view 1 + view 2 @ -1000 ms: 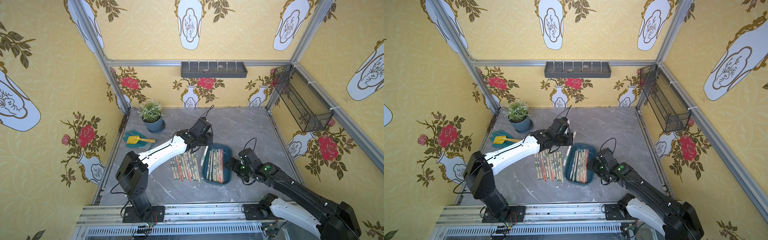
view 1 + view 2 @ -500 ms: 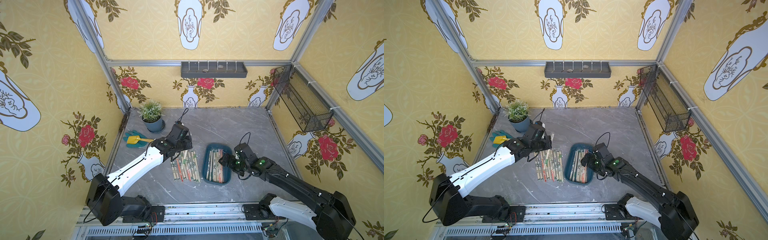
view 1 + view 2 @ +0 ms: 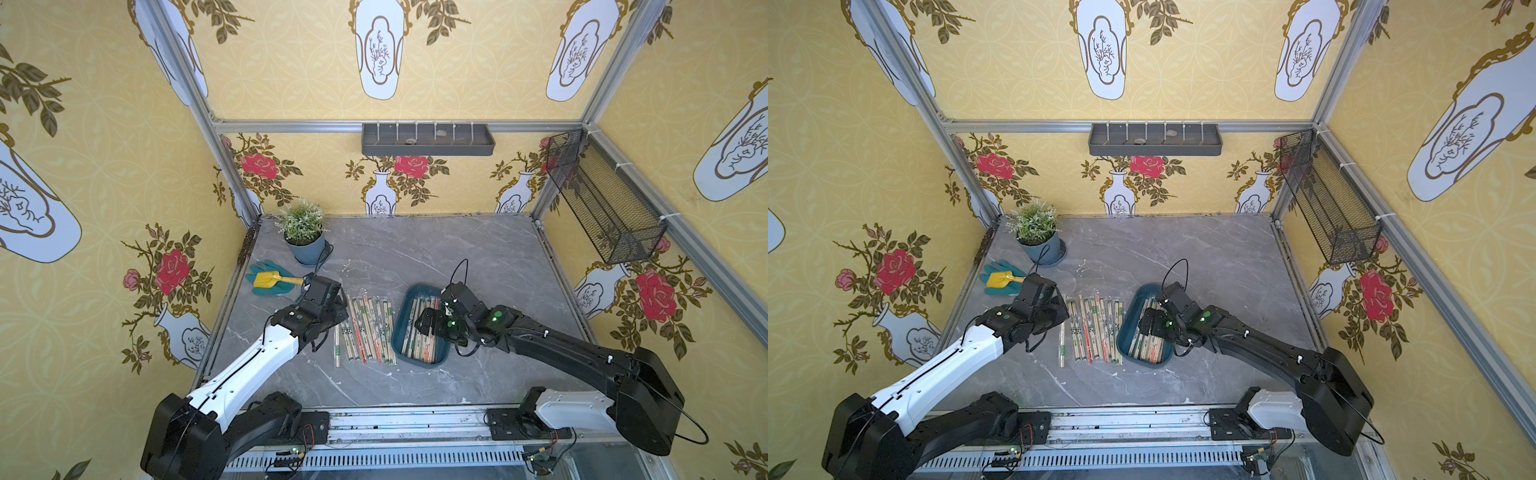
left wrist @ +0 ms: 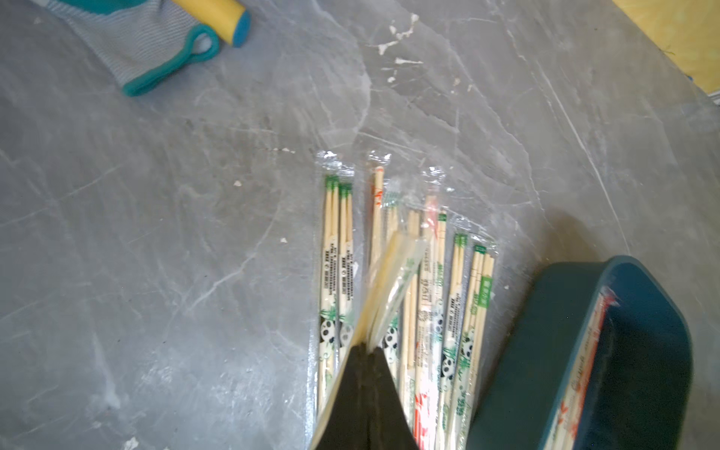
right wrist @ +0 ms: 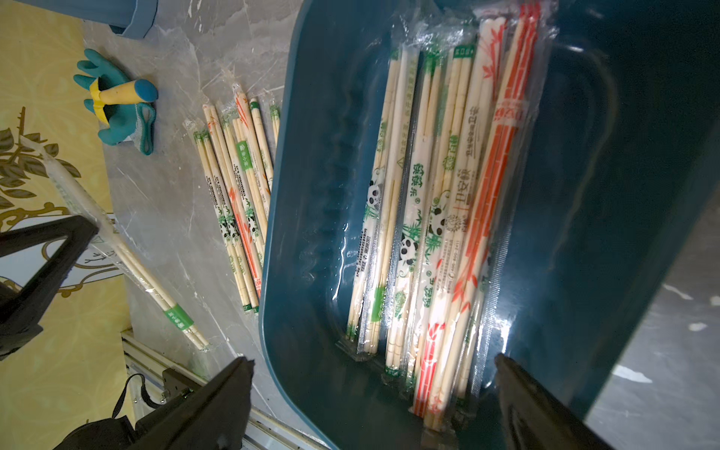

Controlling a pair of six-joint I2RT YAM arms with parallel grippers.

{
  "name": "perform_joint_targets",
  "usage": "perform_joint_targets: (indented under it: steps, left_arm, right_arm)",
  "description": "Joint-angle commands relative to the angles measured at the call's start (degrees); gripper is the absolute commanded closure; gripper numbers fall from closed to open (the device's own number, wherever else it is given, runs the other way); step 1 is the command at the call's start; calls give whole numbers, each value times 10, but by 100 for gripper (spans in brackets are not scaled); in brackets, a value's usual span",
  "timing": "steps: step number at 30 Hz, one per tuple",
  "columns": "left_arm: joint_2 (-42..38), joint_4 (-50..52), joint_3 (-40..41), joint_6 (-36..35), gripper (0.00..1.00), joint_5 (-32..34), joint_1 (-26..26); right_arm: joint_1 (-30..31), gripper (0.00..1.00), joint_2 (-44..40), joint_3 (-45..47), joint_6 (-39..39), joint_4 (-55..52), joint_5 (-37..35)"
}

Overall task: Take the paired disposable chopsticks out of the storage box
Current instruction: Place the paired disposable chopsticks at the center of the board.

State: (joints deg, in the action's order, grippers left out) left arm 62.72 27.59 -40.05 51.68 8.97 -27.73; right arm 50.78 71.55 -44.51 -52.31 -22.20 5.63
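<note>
The held pair's far end crosses above the row, so I need to set the pair down on the tabletop before my left gripper lets it go.
The storage box is a dark teal tray right of centre. It holds several paired disposable chopsticks. More sleeved pairs lie in a row on the table to its left. My left gripper is shut on one sleeved pair at the row's left edge; that pair slants down toward the table. My right gripper hangs open over the box, its fingers astride the pairs' near ends and holding nothing.
A potted plant stands at the back left. In front of it a teal glove with a yellow trowel lies close to my left wrist. A grey shelf is on the back wall and a black mesh basket on the right wall.
My left arm swung from the box's left rim leftward, past the row, with one pair in its grip. My right gripper moved in over the box.
</note>
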Motion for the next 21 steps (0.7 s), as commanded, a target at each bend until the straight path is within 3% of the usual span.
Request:
perform_joint_targets:
  steps: [1, 8, 21]
  left_arm:
    - [0, -39, 25, 28, 100, -5, 16]
    - [8, -117, 71, 72, 100, -43, 64]
    - [83, -210, 83, 81, 100, -88, 100]
  right_arm:
    - [1, 3, -5, -1, 5, 6, -10]
    - [0, 3, -9, -2, 4, -3, -14]
    - [0, 2, -19, 3, -5, -16, -24]
